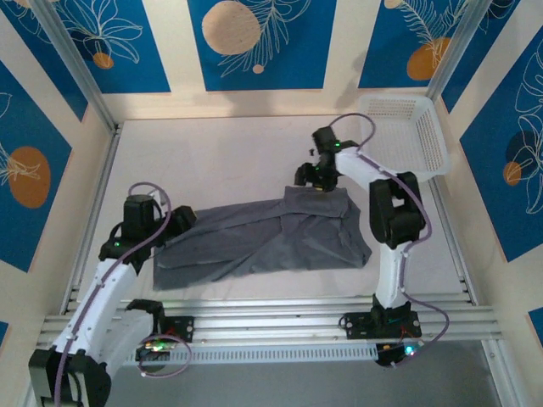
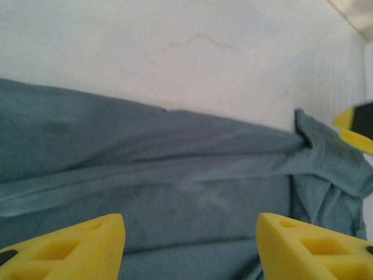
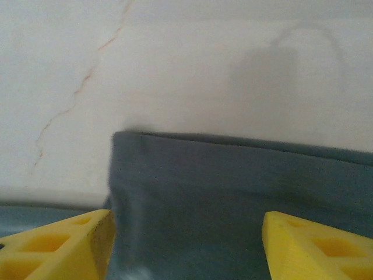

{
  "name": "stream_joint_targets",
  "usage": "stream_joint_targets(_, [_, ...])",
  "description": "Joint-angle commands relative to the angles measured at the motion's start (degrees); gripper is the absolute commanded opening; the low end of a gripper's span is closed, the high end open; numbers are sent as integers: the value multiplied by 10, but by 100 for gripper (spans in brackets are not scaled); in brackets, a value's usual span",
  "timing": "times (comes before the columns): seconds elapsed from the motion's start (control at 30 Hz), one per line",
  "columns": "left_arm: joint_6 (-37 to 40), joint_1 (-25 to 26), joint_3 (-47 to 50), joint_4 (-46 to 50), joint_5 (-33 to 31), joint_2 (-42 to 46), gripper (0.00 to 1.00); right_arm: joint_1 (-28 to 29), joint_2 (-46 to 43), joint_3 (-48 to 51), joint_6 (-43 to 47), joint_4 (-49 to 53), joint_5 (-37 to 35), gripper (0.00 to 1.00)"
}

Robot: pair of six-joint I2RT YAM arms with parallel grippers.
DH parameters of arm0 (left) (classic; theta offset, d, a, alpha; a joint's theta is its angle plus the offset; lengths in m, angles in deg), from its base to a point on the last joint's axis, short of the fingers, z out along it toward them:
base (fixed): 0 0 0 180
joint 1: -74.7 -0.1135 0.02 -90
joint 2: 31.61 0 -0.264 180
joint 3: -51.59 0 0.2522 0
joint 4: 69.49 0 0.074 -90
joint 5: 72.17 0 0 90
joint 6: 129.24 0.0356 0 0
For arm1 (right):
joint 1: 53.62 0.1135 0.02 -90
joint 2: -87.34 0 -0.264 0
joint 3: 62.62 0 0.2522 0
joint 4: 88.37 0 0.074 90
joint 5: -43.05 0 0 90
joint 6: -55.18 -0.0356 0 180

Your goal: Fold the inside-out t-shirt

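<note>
The t-shirt should next be grabbed by my right gripper at the straight edge of its jutting far corner, to fold that flap back inward.
The inside-out t-shirt lies on the white table, slate grey, partly folded into a long rumpled band. My left gripper hovers over the shirt's left end. In the left wrist view its yellow fingers stand wide apart over the cloth, and my left gripper is open with nothing pinched. My right gripper is at the shirt's far right corner. In the right wrist view my right gripper is open above a straight folded edge of the shirt; its fingers hold no fabric.
A white mesh basket stands at the back right corner of the table. Blue patterned walls close in the back and sides. An aluminium rail runs along the near edge. Bare tabletop lies beyond the shirt.
</note>
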Motion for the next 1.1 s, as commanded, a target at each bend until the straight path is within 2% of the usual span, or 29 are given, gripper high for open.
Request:
stream_joint_targets(0.0, [20,17,14,11,-19,-7,62,8,50,-62,5,48,-21,64])
stream_joint_targets(0.1, [28,24,9,8,-25,-22,62,20,92,-113,5,75,-12,57])
stream_joint_targets(0.17, [31,26,6,10,-29,-27,63,24,108,-127,3,82,-10,45])
stream_joint_targets(0.3, [33,27,11,11,-36,-29,64,30,107,-130,6,94,-12,15])
stream_joint_targets(0.4, [33,28,15,7,-33,-34,64,31,81,-126,12,97,-19,0])
stream_joint_targets(0.6, [34,28,12,2,-31,-51,64,35,-19,-67,10,74,-20,0])
stream_joint_targets(0.7, [31,28,14,-1,-32,-52,65,37,-94,26,-11,32,-26,0])
stream_joint_targets(0.83, [29,30,18,-2,-33,-50,65,54,-217,225,-59,-92,-23,0])
stream_joint_targets(0.93, [30,31,14,-4,-32,-52,65,69,-257,279,-81,-104,-46,0])
stream_joint_targets(1.07, [37,33,0,15,-43,-56,65,147,-346,403,-161,-145,-89,0])
